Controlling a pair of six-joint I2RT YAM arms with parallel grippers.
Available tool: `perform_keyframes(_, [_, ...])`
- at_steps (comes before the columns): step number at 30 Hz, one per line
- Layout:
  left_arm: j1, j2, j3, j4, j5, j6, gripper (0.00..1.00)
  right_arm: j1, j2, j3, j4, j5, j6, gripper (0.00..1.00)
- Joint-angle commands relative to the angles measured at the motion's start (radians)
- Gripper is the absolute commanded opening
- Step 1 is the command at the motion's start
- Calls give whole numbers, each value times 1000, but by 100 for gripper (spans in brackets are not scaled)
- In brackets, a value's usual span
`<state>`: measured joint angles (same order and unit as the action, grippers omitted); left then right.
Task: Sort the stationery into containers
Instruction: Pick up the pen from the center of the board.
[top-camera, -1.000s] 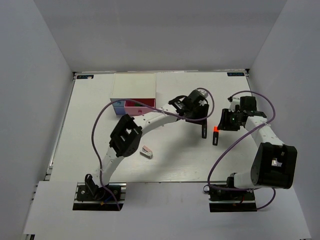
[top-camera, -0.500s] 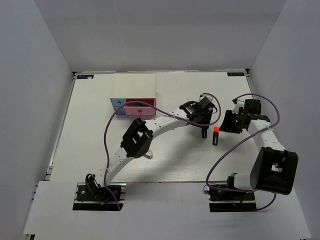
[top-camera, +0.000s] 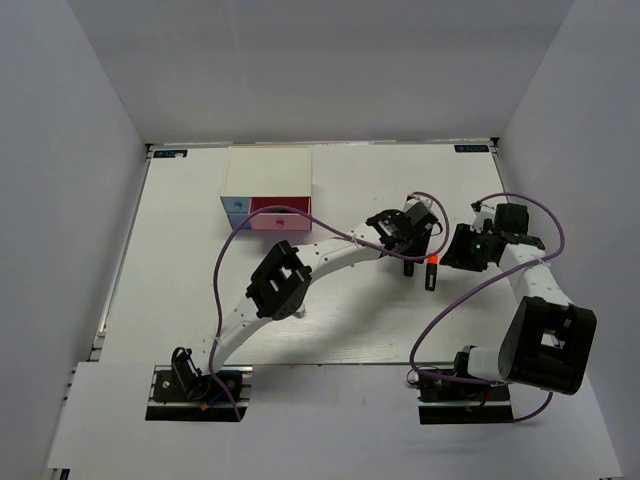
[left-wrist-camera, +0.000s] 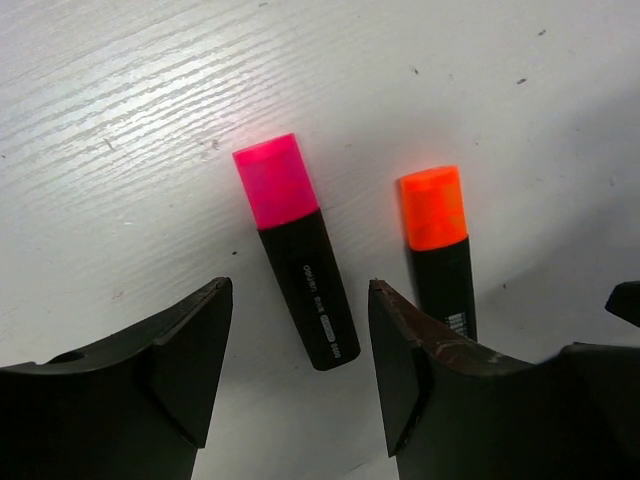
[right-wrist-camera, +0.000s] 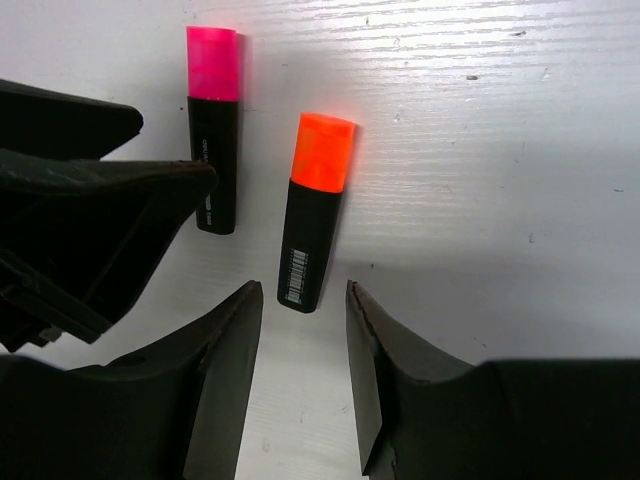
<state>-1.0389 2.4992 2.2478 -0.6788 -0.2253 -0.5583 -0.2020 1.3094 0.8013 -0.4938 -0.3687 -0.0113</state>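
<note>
My left gripper is above the body of the pink-capped highlighter, so it should go down before it closes on the highlighter.
Two black highlighters lie side by side on the white table: a pink-capped one (left-wrist-camera: 297, 250) (right-wrist-camera: 213, 130) (top-camera: 408, 266) and an orange-capped one (left-wrist-camera: 438, 250) (right-wrist-camera: 312, 215) (top-camera: 431, 273). My left gripper (left-wrist-camera: 300, 300) (top-camera: 407, 250) is open, its jaws on either side of the butt end of the pink-capped one, not touching it. My right gripper (right-wrist-camera: 302, 298) (top-camera: 448, 257) is open just behind the butt end of the orange-capped one. The drawer box (top-camera: 268, 172) stands at the back left, its pink front (top-camera: 281, 221) facing the arms. The green-capped highlighter and the beige blocks are out of view.
The left arm's elbow (top-camera: 278, 282) hangs over the table's middle and covers the spot where the small stapler-like piece lay. One left finger (right-wrist-camera: 95, 200) fills the left of the right wrist view, close to the right gripper. White walls enclose the table.
My left arm has stretched to the right and brought its open gripper down over the pink-capped highlighter. My right gripper has shifted slightly right. Both highlighters lie where they were.
</note>
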Motion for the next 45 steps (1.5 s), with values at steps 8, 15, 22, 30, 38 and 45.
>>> perform_keyframes(8, [-24, 58, 75, -19, -72, -5, 65, -30, -25, -24, 32, -49, 33, 45])
perform_keyframes(15, [-24, 93, 84, -85, -126, 5, 57, -43, -27, -25, 35, -62, 37, 47])
perform_keyframes(22, [-24, 61, -49, -152, -186, 41, 39, -43, -27, -36, 44, -79, 50, 47])
perform_keyframes(30, [-33, -121, -405, -101, -240, 61, 20, -46, -25, -40, 50, -88, 50, 47])
perform_keyframes(38, [-3, -388, -505, 94, 1, 101, 10, -48, -32, -47, 55, -136, 28, 49])
perform_keyframes(45, [30, -560, -516, 87, -2, 106, 1, -45, -25, -42, 60, -177, 22, 46])
